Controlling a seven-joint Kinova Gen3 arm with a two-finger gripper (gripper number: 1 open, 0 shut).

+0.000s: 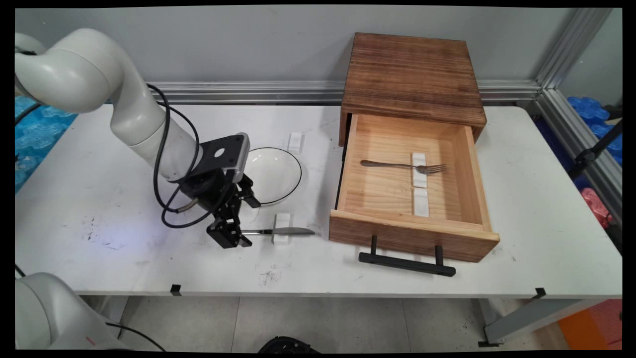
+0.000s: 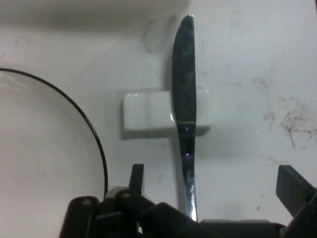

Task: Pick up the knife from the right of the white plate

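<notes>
The robot's gripper should next move the table knife off its white rest into the open drawer, taking the knife by its handle [image 1: 257,232].
A table knife [image 1: 290,230] lies on the white table with its blade across a small white rest [image 1: 281,236]. My gripper [image 1: 247,224] is low at the handle end, open, with one finger on each side of the handle. In the hand view the knife [image 2: 184,99] runs straight up from between the fingers [image 2: 292,187], over the rest [image 2: 148,110]. The fingers stand well apart from the handle. A white plate with a thin black rim [image 1: 272,175] sits just behind the gripper, and its rim [image 2: 96,144] curves past the left finger.
An open wooden drawer [image 1: 412,233] with a black handle [image 1: 406,262] stands to the right under its wooden case [image 1: 412,74]. In it a fork [image 1: 402,165] lies across a white rest [image 1: 419,175]; a second rest [image 1: 421,203] lies nearer. Another white rest [image 1: 295,142] sits behind the plate.
</notes>
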